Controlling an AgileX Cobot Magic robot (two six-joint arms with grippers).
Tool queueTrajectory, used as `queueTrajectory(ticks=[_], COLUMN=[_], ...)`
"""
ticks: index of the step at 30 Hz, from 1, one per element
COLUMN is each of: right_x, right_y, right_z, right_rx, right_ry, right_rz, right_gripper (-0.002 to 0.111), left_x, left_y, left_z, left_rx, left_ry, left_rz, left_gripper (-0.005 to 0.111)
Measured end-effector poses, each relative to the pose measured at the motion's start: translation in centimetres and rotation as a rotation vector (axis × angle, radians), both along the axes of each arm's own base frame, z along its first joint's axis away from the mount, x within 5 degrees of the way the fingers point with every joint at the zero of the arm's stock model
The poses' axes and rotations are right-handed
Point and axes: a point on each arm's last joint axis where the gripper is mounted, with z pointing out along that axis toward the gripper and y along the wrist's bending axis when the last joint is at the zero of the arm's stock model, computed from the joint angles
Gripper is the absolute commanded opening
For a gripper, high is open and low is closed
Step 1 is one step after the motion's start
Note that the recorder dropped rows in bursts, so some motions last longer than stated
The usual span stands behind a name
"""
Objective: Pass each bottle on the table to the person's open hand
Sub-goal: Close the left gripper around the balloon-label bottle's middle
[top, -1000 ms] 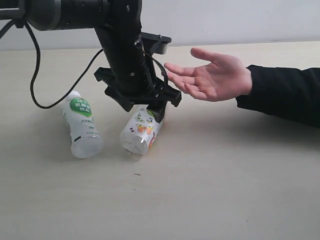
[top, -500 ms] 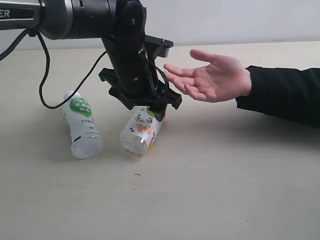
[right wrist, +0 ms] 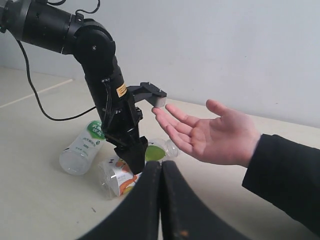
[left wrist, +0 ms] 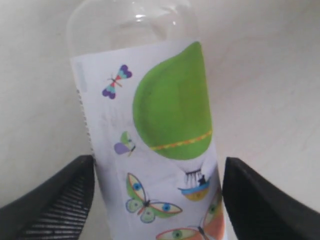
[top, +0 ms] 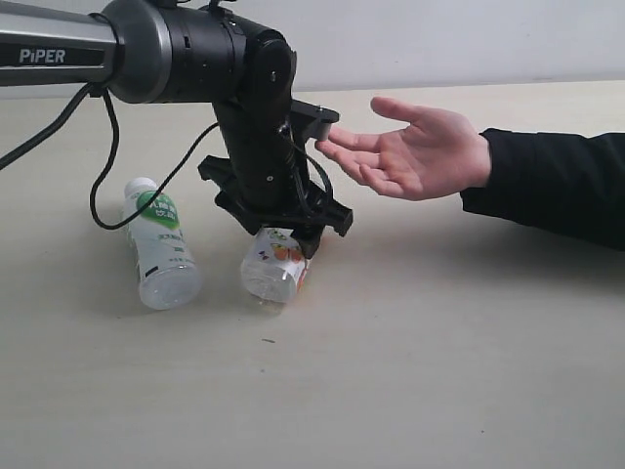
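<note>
My left gripper closes on the clear bottle next, since both fingers stand beside the bottle's labelled body in the left wrist view.
A clear bottle with a butterfly and green balloon label (top: 275, 271) (left wrist: 160, 150) (right wrist: 119, 178) lies on its side on the table (top: 439, 371). My left gripper (top: 285, 238) (left wrist: 158, 165) (right wrist: 131, 156) stands open over it, one black finger on each side of its body. A second bottle with a white cap and green-marked label (top: 159, 244) (right wrist: 81, 146) lies to its left. The person's open hand (top: 418, 151) (right wrist: 212, 132) hovers palm up, just right of my left arm. My right gripper (right wrist: 161, 172) is shut and empty, away from the bottles; the exterior view does not show it.
A black cable (top: 98, 191) loops down from my left arm above the white-capped bottle. The person's black-sleeved forearm (top: 557, 186) reaches in from the right edge. A pale wall (top: 469, 39) runs behind the table.
My left arm has come down, bringing the open gripper lower around the butterfly-labelled bottle. The hand and the other bottle have stayed put.
</note>
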Motion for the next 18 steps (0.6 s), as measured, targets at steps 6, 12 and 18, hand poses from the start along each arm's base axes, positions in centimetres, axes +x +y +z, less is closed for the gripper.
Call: queueTrajectory(ticks=[6,12,18], right_x=[0.00,0.00,0.00], right_y=[0.00,0.00,0.00], right_z=[0.00,0.00,0.00], right_rx=[0.000,0.000,0.000], right_ry=[0.000,0.000,0.000], right_rz=[0.000,0.000,0.000], right_gripper=[0.000,0.000,0.000], left_x=[0.02,-0.03,-0.04], left_y=[-0.01,-0.05,-0.04], left_z=[0.00,0.00,0.00], left_rx=[-0.002,-0.006,-0.005], left_ry=[-0.002,0.003,0.005], left_rz=[0.002,0.005,0.005], left_gripper=[0.079,0.082,0.057])
